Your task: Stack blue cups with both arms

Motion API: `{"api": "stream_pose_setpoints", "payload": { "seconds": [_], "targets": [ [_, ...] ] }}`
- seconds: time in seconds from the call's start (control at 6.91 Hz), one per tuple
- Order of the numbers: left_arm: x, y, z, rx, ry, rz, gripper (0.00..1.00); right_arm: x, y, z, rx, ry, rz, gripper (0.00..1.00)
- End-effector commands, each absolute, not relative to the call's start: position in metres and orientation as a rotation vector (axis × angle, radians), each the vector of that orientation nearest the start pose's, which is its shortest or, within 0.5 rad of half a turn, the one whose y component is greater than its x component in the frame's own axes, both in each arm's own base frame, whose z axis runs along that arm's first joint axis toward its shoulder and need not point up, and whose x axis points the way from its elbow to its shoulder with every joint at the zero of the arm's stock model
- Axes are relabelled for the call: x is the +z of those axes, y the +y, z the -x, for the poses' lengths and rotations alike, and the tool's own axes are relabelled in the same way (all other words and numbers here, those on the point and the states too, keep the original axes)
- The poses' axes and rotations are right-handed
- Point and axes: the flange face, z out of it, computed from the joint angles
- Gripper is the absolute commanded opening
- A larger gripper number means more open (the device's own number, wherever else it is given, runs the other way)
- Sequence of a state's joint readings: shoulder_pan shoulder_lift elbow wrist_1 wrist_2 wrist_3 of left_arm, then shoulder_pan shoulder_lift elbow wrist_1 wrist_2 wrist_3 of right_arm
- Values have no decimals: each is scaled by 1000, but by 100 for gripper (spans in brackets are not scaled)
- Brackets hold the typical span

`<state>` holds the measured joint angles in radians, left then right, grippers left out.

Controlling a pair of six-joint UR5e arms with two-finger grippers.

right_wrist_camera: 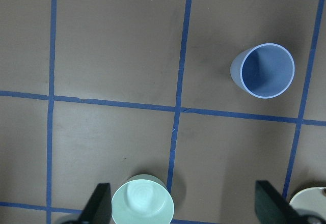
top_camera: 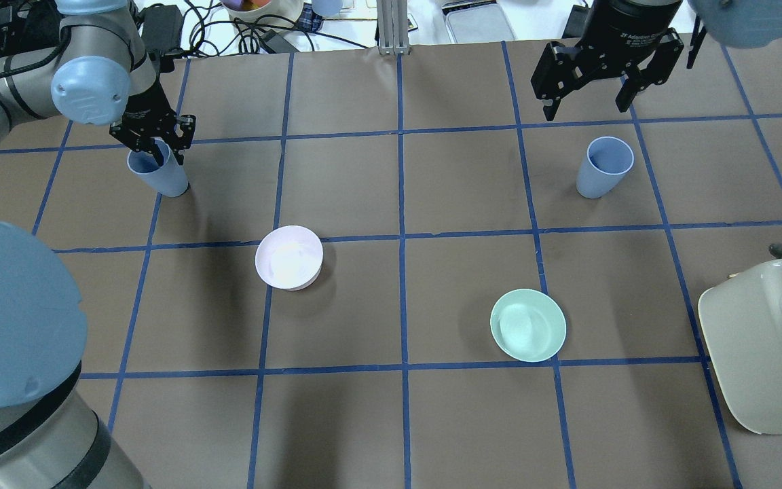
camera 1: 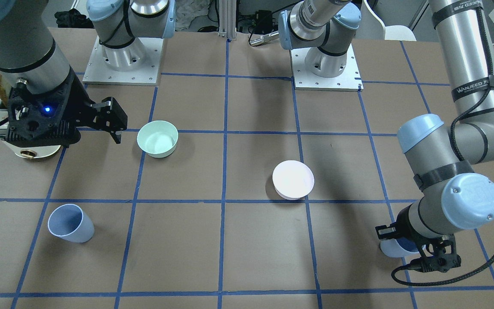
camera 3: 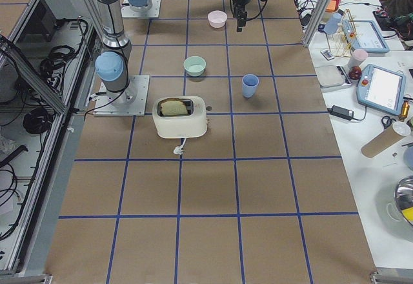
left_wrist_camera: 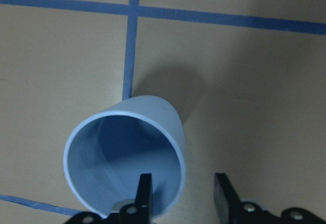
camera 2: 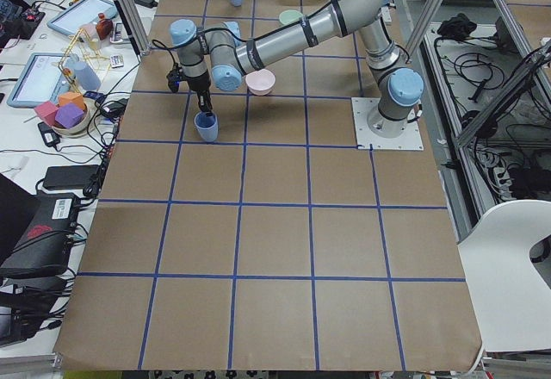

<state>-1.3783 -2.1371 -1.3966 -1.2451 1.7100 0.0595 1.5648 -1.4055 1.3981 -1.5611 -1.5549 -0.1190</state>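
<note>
The robot's left gripper next needs to grab the pale blue cup by its rim (left_wrist_camera: 182, 177) to stack it with the other blue cup.
Two pale blue cups stand upright on the brown table. One cup (top_camera: 160, 175) is at the far left, also in the left wrist view (left_wrist_camera: 125, 158). My left gripper (top_camera: 153, 141) is down on it and closing. One finger (left_wrist_camera: 144, 191) is inside the rim and the other (left_wrist_camera: 224, 193) is outside, with the cup wall between them and untouched. In the front view this cup (camera 1: 392, 249) is mostly hidden by the gripper. The other cup (top_camera: 603, 167) stands free at the far right. My right gripper (top_camera: 586, 111) hangs open and empty above the table beyond it, and looks down on it (right_wrist_camera: 265, 70).
A pale pink bowl (top_camera: 289, 257) sits left of centre and a mint green bowl (top_camera: 528, 324) right of centre. A cream toaster (top_camera: 768, 343) stands at the picture's right edge. Cluttered benches lie beyond the far edge.
</note>
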Motion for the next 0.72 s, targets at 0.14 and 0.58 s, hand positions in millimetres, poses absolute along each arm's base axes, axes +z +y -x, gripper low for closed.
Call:
{"api": "stream_pose_setpoints", "payload": {
  "seconds": [0.14,0.58],
  "targets": [
    [309,-687,26,17,3045,138,0,469,-583,-81,41,3118,91,100],
    [351,-651,192,-86,3147,-41,0,415,-624,21,74,3110,26,100]
  ]
}}
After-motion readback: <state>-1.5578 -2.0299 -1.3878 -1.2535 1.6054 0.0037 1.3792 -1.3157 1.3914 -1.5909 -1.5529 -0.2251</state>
